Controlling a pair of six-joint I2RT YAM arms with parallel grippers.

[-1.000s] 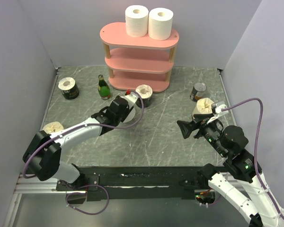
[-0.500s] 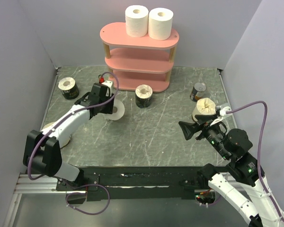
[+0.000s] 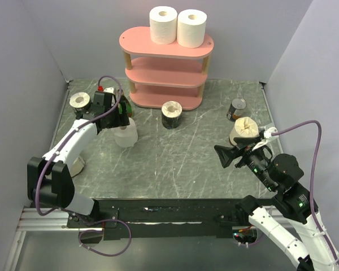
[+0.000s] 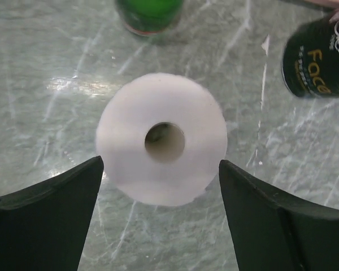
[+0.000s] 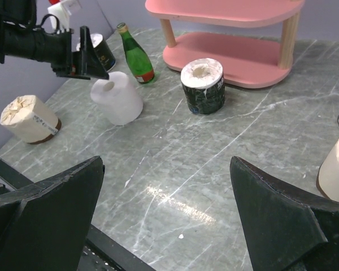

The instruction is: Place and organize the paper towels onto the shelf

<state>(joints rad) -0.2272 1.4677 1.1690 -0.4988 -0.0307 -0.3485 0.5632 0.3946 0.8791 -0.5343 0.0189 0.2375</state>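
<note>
The third white roll needs its base free to stand on the shelf, so my left gripper should next grip the roll by its side (image 4: 122,144) beside its core hole.
The pink shelf (image 3: 138,40) stands at the back with two white paper towels (image 3: 163,24) (image 3: 192,27) on its top board. My left gripper (image 3: 116,116) is open right above a third white roll (image 3: 126,135), which stands upright below the fingertips. Dark-banded rolls (image 3: 172,114) stand at the far left (image 3: 81,104) and before the shelf. A cream roll (image 3: 244,130) stands at the right. Another cream roll (image 5: 29,118) is at the left, mostly hidden under my left arm in the top view. My right gripper (image 3: 221,155) is open and empty.
A green bottle (image 5: 135,53) stands just beyond the white roll, close to my left gripper. A small metal can (image 3: 236,109) stands at the back right near the cream roll. Grey walls close in the left, right and back sides.
My left arm swung left from the dark-banded roll by the shelf to above the white roll, which has shifted left. My right arm barely moved.
</note>
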